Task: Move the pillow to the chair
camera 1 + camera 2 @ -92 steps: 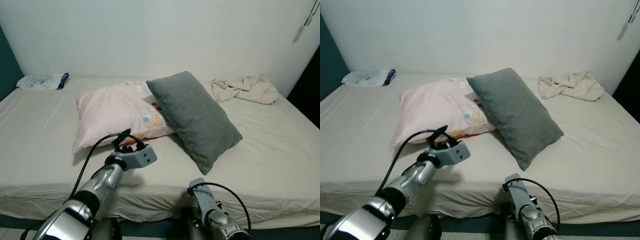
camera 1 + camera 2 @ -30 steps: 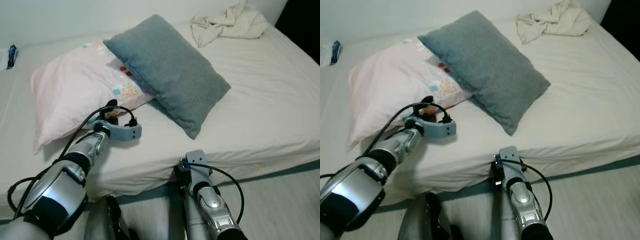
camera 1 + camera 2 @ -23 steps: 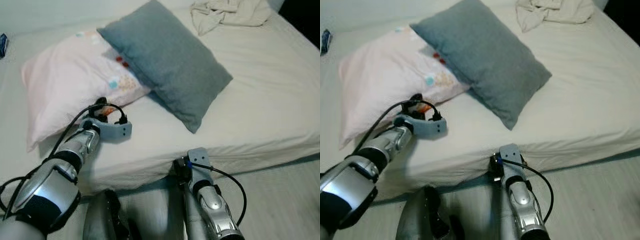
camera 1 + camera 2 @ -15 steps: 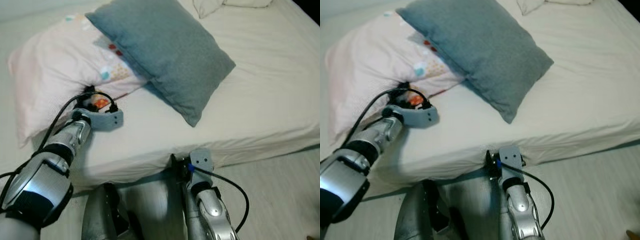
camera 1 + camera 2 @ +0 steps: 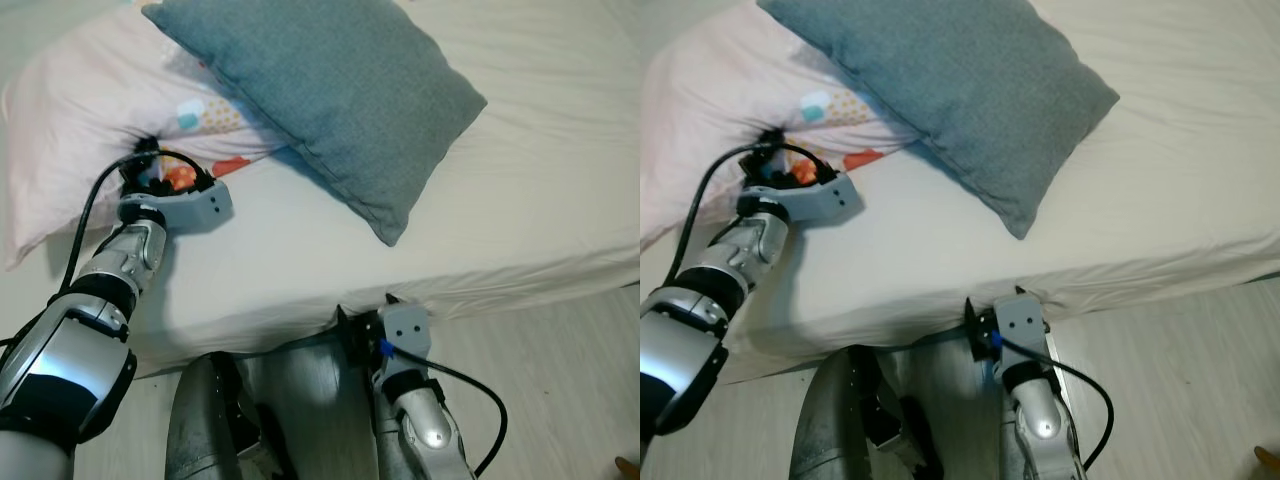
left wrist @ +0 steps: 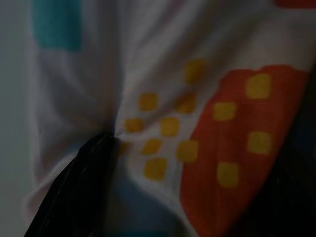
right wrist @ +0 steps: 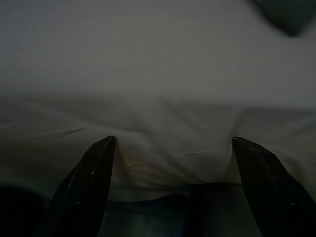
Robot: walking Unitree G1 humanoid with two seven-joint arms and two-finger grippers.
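Next, my left gripper pinches the pink pillow by its bunched, patterned edge, where the cloth gathers into a fold while the plump body of the pillow spreads wide.
A pink pillow with coloured patches lies on the bed, and a grey pillow leans across its right side. My left gripper is pressed into the pink pillow's near edge. In the left wrist view its fingers stand apart, open, with the orange-and-yellow patterned pillow fabric bunched between them. My right gripper is open low at the bed's front edge, facing the hanging sheet with nothing between its fingers.
The bed with its cream sheet takes up most of the view, and its front edge runs just before my body. Pale floor shows at the lower right. A corner of the grey pillow is in the right wrist view.
The camera has tipped down and come closer to the bed. My left gripper has pushed forward into the pink pillow's edge. The right gripper stays at the bed's front edge.
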